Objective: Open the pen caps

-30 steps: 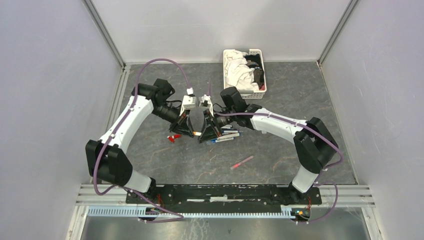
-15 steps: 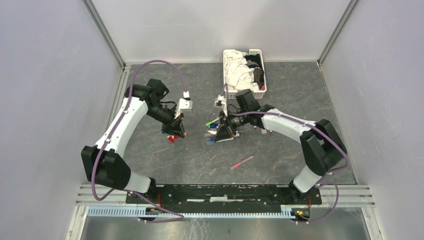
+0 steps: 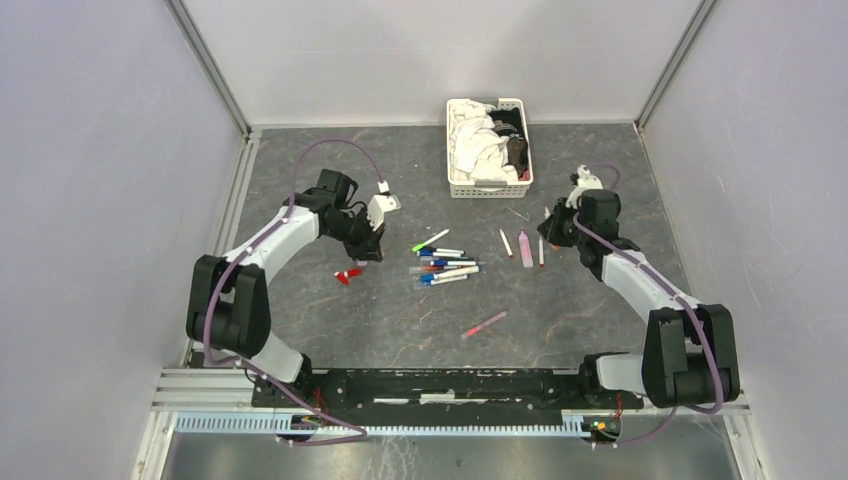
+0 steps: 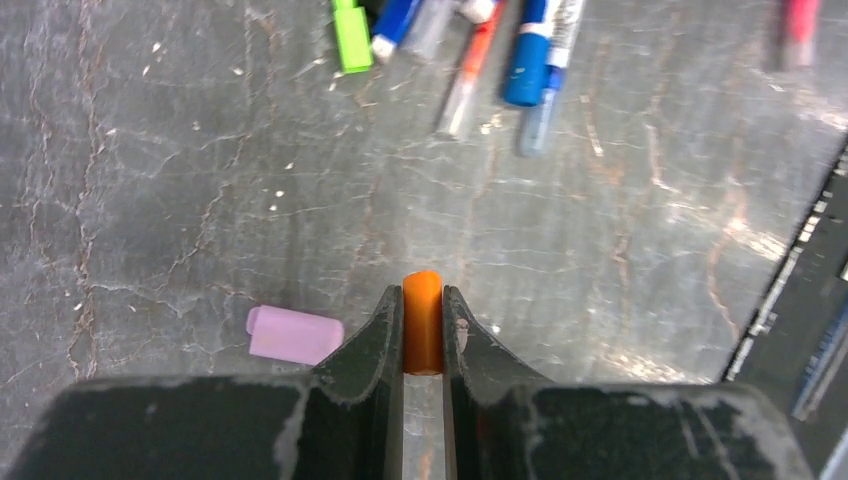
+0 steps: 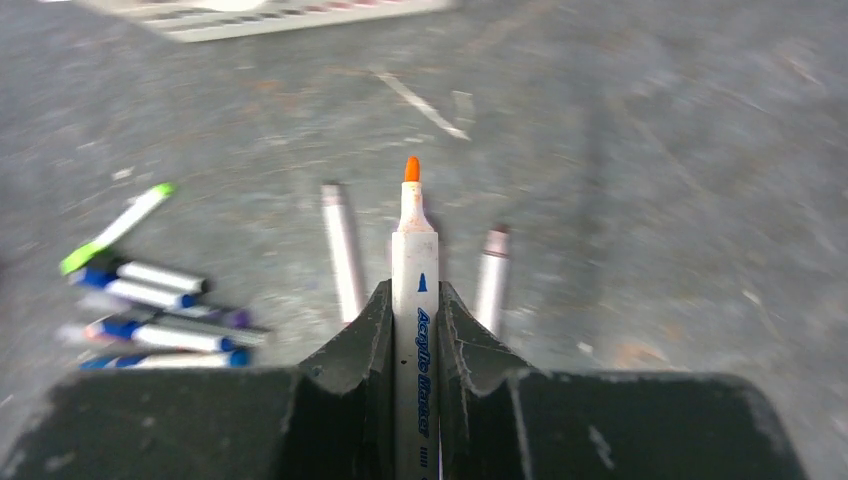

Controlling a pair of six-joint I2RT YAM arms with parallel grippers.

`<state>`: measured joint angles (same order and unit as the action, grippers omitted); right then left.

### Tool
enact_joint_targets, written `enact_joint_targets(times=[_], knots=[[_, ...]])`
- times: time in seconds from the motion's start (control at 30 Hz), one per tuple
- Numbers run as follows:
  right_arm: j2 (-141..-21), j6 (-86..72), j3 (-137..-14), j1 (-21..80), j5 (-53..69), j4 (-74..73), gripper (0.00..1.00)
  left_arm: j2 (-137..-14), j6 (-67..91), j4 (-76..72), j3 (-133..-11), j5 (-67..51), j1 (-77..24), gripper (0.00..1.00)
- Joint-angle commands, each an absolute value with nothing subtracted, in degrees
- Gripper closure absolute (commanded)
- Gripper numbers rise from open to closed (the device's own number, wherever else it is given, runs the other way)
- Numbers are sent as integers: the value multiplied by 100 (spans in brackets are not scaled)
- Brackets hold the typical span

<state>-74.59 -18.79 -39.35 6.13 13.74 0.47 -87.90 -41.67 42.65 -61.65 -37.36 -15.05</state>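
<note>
The stubby orange pen cap [image 4: 422, 330] hangs above the table and would drop if I opened now, so my left gripper should keep hold of it, lower about 6 cm and move about 2 cm outward first, then let go.
In the left wrist view my left gripper [image 4: 423, 296] is shut on a stubby orange pen cap [image 4: 422, 330], low over the table. A lilac cap [image 4: 295, 335] lies just left of it. From above, the left gripper [image 3: 372, 242] sits left of the pile of capped pens [image 3: 446, 270]; red caps [image 3: 347, 274] lie below it. My right gripper [image 5: 414, 296] is shut on a white pen [image 5: 413, 240] whose bare orange tip points forward. The right gripper [image 3: 553, 228] hovers beside three uncapped pens [image 3: 526, 248] lying in a row.
A white slatted basket [image 3: 455, 150] of cloths stands at the back centre. A green-ended pen [image 3: 430, 240] lies at the top of the pile. A pink-red pen [image 3: 484, 323] lies alone nearer the arm bases. Grey walls enclose the table on three sides.
The two grippers, close together over the pile a second ago, have pulled apart. The left went left with the orange cap; the right swung far right with the uncapped pen.
</note>
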Motion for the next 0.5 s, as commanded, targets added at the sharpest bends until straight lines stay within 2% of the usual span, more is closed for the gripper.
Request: enact_joint_targets(times=[0.0,0.13,0.3,0.37,0.47], knots=[[-7390,-2123,-3582,352,39,214,100,-9124,-3673,3094,-5967,-3071,-1569,83],[-7618,-2007,-3447,310,-591,288,100,-9453,-3674,2811,-5856,-2818,-1608,81],[-8152,-1870,-3595,301,-714,409,99,-9719,-3709,2683,-5814,-2725,-1606,77],[-8337,-1782,-3666,308,-775,469,98,-9756,-3709,2681,-5818,-2752,-1608,71],[-8657,-1684,-3883,310,-860,359,96,-9791,-3709,2684,-5818,-2837,-1607,57]])
